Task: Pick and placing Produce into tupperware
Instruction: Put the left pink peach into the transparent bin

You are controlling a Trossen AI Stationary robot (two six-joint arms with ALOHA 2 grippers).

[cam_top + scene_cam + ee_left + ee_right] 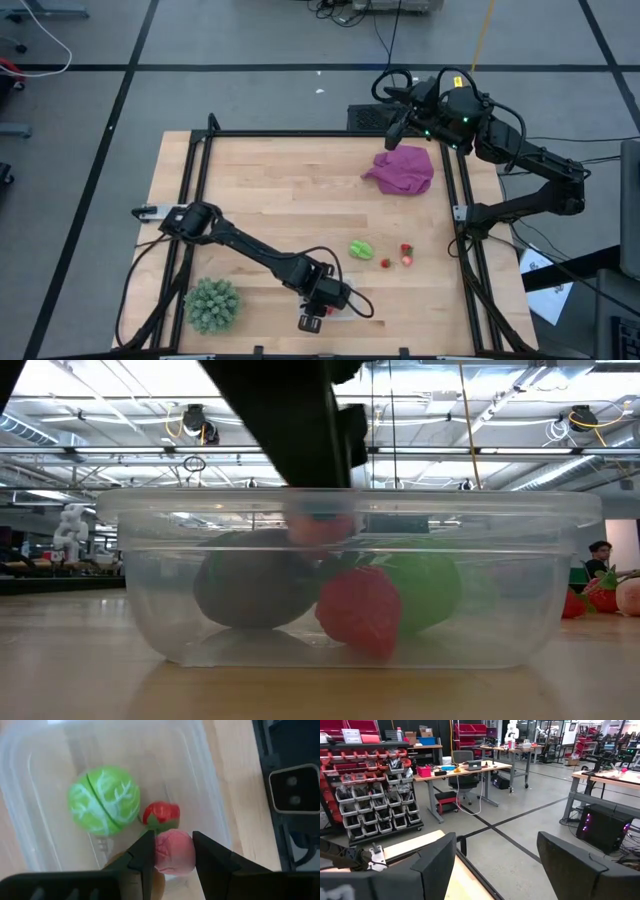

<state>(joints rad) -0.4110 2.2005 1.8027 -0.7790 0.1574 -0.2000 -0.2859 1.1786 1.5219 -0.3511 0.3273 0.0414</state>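
Observation:
My left gripper releases the pinkish-red piece (pixel 173 851) now, since it hangs inside the clear tupperware's sides and would rest inside.
The clear tupperware (pixel 150 560) stands near the table's near edge, and my left gripper (pixel 173 852) hangs over it, shut on a pinkish-red round toy piece (pixel 173 851). Inside lie a light-green cabbage-like piece (pixel 103 800), a red strawberry (pixel 161 815) and a brown kiwi-like piece (pixel 255 590). On the table to the right, another light-green piece (pixel 361 249), two small red strawberries (pixel 406 255) and a pinkish round piece lie loose. My right gripper (pixel 495 865) is open, held above the table's far right corner. My left gripper pinches the pinkish-red piece (pixel 175 862) between its two fingers (pixel 145 855), one on each side of its round body, coming from above and pointing down. The piece (pixel 318 525) hangs clear inside the tupperware's walls, just above the kiwi-like piece and strawberry.
A spiky dark-green plant (pixel 212 305) stands left of the tupperware at the near edge. A purple cloth (pixel 403 168) lies crumpled at the far right, below the right arm. A black frame rail (pixel 462 200) runs along the table's sides.

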